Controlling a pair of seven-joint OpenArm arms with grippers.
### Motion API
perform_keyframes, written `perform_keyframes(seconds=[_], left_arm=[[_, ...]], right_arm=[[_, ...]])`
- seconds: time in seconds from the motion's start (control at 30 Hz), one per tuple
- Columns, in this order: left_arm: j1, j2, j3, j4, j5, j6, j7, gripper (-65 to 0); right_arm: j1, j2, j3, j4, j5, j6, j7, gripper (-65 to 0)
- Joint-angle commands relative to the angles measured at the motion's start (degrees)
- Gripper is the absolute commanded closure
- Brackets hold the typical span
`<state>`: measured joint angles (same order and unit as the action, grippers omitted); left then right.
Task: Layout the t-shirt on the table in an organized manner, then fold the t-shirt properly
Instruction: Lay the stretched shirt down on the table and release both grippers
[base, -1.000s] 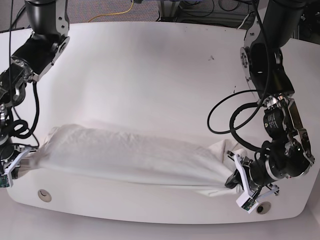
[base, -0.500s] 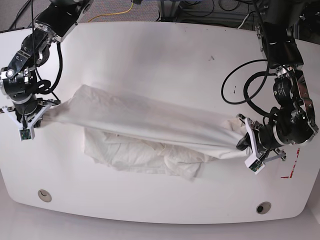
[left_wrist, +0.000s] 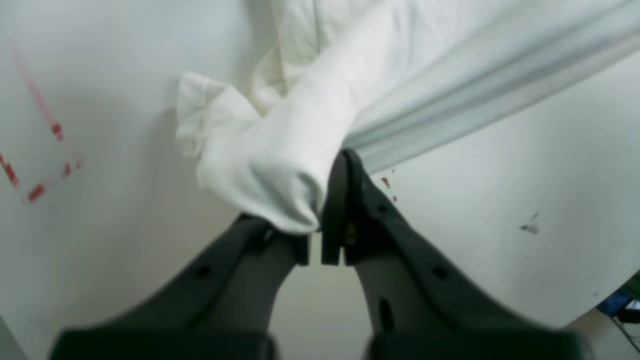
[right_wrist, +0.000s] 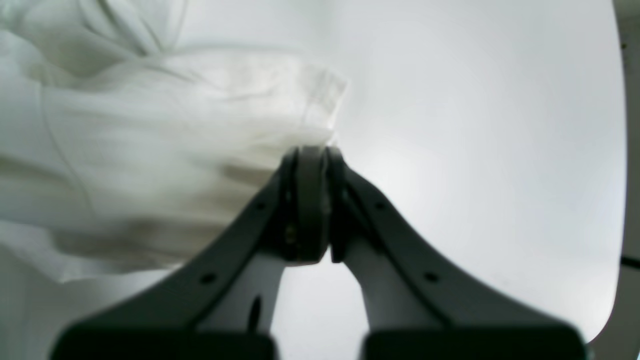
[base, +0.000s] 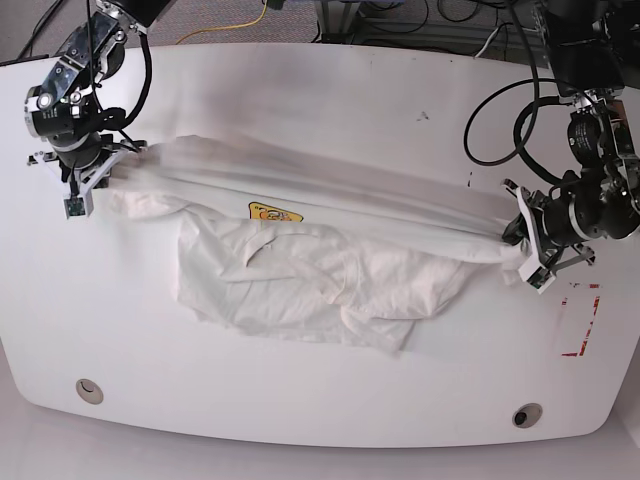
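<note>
The left gripper needs to keep hold of the t-shirt corner (base: 512, 262) (left_wrist: 264, 162) and move about 4 cm to the robot's left, away from the right gripper, before it lets go, because the corner is still stretched taut.
The white t-shirt (base: 300, 260) is stretched taut across the middle of the table (base: 320, 110), its lower part draped loosely in wrinkles, a small yellow patch (base: 275, 212) showing near the top. My left gripper (base: 522, 245), at the right of the base view, is shut on one corner of the t-shirt (left_wrist: 280, 165). At the left of that view my right gripper (base: 95, 172) is shut on the opposite corner of the t-shirt (right_wrist: 210, 125). Both wrist views show cloth pinched between closed jaws.
Red tape marks (base: 582, 320) lie at the table's right, close to my left gripper. Two grommet holes (base: 89, 389) (base: 526, 415) sit near the front edge. A dark speck (base: 423, 116) lies at the back. Cables run on the floor beyond the table.
Both grippers have carried the t-shirt away from the front edge toward the table's middle and back. The cloth has spread open and now drapes wider below the taut edge.
</note>
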<state>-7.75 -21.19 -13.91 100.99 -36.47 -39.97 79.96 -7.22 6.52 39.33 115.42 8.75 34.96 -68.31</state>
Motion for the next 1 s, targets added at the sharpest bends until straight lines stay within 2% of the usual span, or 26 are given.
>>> perform_keyframes(seconds=[0.0, 0.2, 0.6, 0.77, 0.83, 0.97], left_arm=[[-0.6, -1.8, -1.8, 1.0, 2.1, 0.0, 0.0, 0.0], [0.2, -5.0, -1.9, 1.0, 1.8, 0.0, 0.0, 0.0], [2.3, -5.1, -2.0, 0.9, 2.1, 0.0, 0.0, 0.0], [3.1, -5.1, -2.0, 0.9, 2.1, 0.0, 0.0, 0.0], [3.2, -5.1, -2.0, 0.9, 2.2, 0.0, 0.0, 0.0], [3.3, -6.4, -2.0, 0.8, 2.2, 0.0, 0.0, 0.0]], right_arm=[[-1.3, 0.2, 2.5, 1.1, -1.9, -0.3, 0.2, 0.0], [-4.5, -0.9, 3.3, 1.0, -1.9, -0.3, 0.3, 0.0], [-8.8, -5.6, 3.3, 0.8, -1.9, -0.3, 0.4, 0.0], [-10.6, -6.7, 3.2, 0.7, -1.9, -0.4, 0.4, -0.2], [-11.1, -7.9, 3.3, 0.7, -2.3, -0.5, 0.4, -1.6], [-12.4, -8.9, 3.3, 0.8, -2.3, -0.6, 0.5, -13.0]])
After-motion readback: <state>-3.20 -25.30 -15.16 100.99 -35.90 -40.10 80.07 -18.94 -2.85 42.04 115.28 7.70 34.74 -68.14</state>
